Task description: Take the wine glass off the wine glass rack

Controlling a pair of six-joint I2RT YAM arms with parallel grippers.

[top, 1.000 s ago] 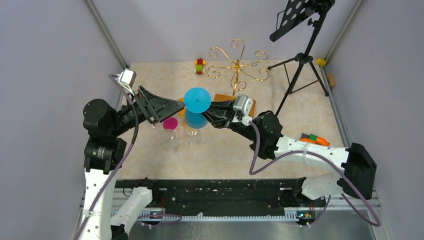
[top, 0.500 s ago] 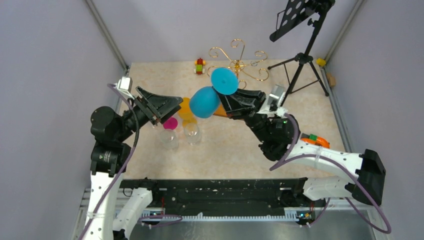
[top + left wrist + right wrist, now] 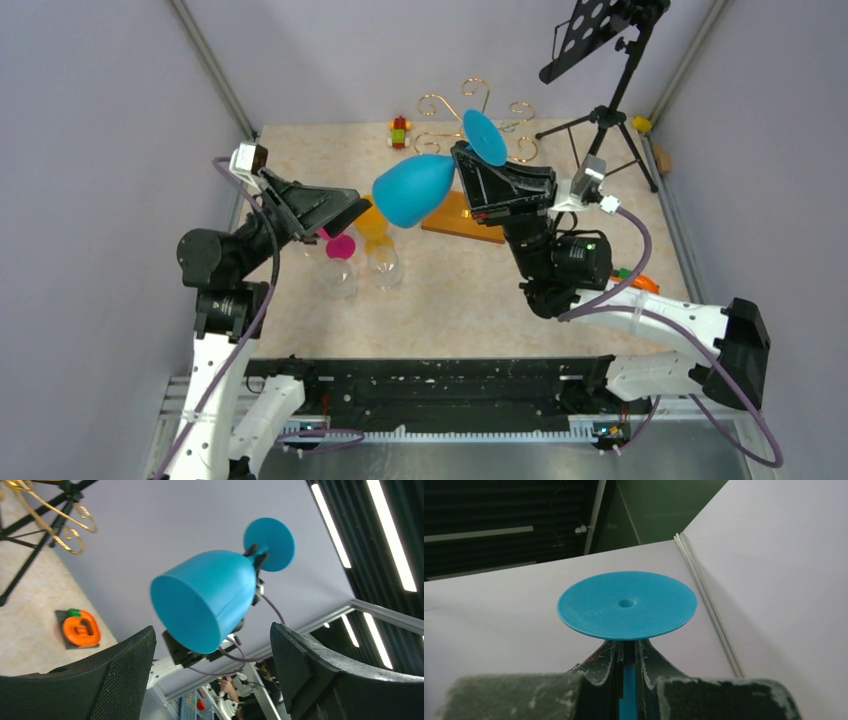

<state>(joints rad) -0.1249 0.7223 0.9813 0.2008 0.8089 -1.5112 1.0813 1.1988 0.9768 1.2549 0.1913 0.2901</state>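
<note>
The blue wine glass's round foot stays free for standing on the table, as my left gripper next grabs the rim of its bowl [image 3: 385,207] [image 3: 210,600].
A blue wine glass [image 3: 412,188] hangs in the air, tipped with its bowl to the left and its round foot [image 3: 484,137] towards the back. My right gripper [image 3: 462,165] is shut on its stem; in the right wrist view the fingers [image 3: 599,667] pinch the stem just under the foot [image 3: 626,605]. The gold wire wine glass rack [image 3: 478,125] stands behind on its orange-brown base [image 3: 465,218], with nothing hanging on it. My left gripper [image 3: 345,210] is open and empty, left of the bowl. In its own view the bowl [image 3: 210,600] floats beyond the spread fingers [image 3: 212,645].
Below the left gripper, glasses stand on the table: one with a pink foot [image 3: 340,248], an orange one [image 3: 372,222] and two clear ones. A black tripod stand [image 3: 605,110] is at the back right. A toy car [image 3: 399,131] sits at the back, an orange item [image 3: 630,278] on the right.
The right gripper has lifted the blue wine glass up and back to the right, tipping it sideways. The left gripper has opened and risen slightly.
</note>
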